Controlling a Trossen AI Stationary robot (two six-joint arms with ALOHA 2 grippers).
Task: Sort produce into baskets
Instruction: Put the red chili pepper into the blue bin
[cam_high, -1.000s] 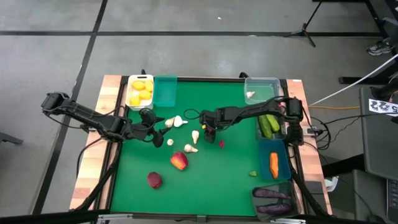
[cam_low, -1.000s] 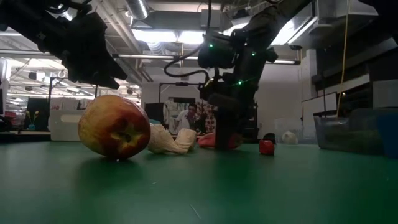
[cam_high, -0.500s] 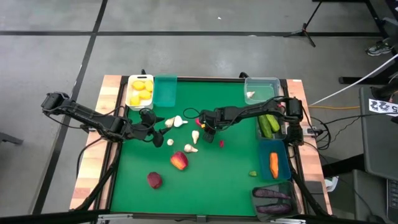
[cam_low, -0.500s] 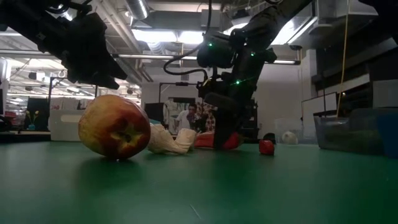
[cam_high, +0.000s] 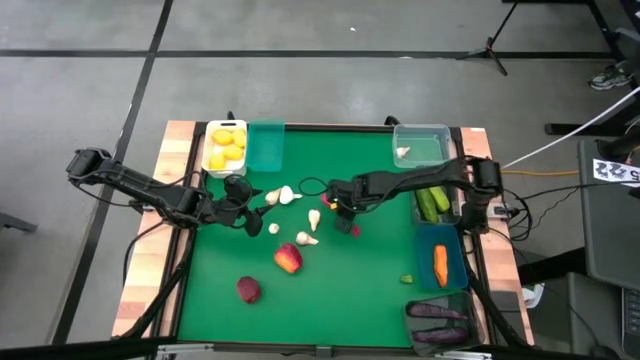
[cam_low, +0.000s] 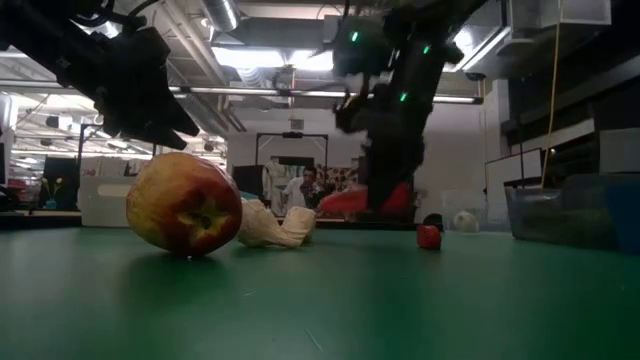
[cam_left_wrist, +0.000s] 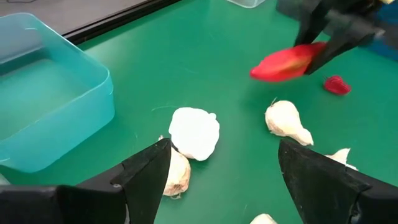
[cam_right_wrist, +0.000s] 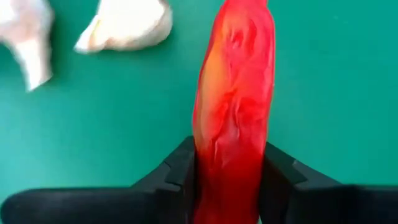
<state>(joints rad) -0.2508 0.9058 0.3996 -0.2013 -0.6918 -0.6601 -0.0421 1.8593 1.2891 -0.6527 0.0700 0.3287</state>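
Observation:
The red chili should go about 13 cm across toward the blue basket (cam_high: 440, 255) and about 11 cm up first, in my right gripper. The chili is still short of the basket, so it would miss if I opened now.
My right gripper (cam_high: 338, 203) is shut on a red chili (cam_right_wrist: 233, 106) and holds it above the middle of the green table. The chili (cam_low: 365, 200) also shows in the low view and the chili (cam_left_wrist: 286, 62) in the left wrist view. My left gripper (cam_high: 252, 206) hovers open over the table's left part, with white garlic bulbs (cam_left_wrist: 194, 132) lying just ahead of its fingers. More garlic (cam_high: 314, 218), a small red piece (cam_high: 356, 231), one red apple and a round, dark purple-red item (cam_high: 288, 258) (cam_high: 248, 289) lie on the table. My right gripper pinches one end of the chili (cam_right_wrist: 229, 180) between its two fingers. The fingers come steeply from above. The rest of the chili sticks out past the fingertips toward the table's left, about level (cam_left_wrist: 273, 67). It hangs clear of the table.
At the far left a white basket (cam_high: 210, 150) holds lemons beside a teal one (cam_high: 266, 146). A clear basket (cam_high: 420, 143) at the far right holds garlic. Along the right edge stand baskets with cucumbers (cam_high: 433, 200), a carrot (cam_high: 440, 262) and eggplants (cam_high: 440, 322).
My right gripper has risen and drifted slightly, taking the red chili with it. The chili lay on the table a second ago and now hangs clear above it, about level.

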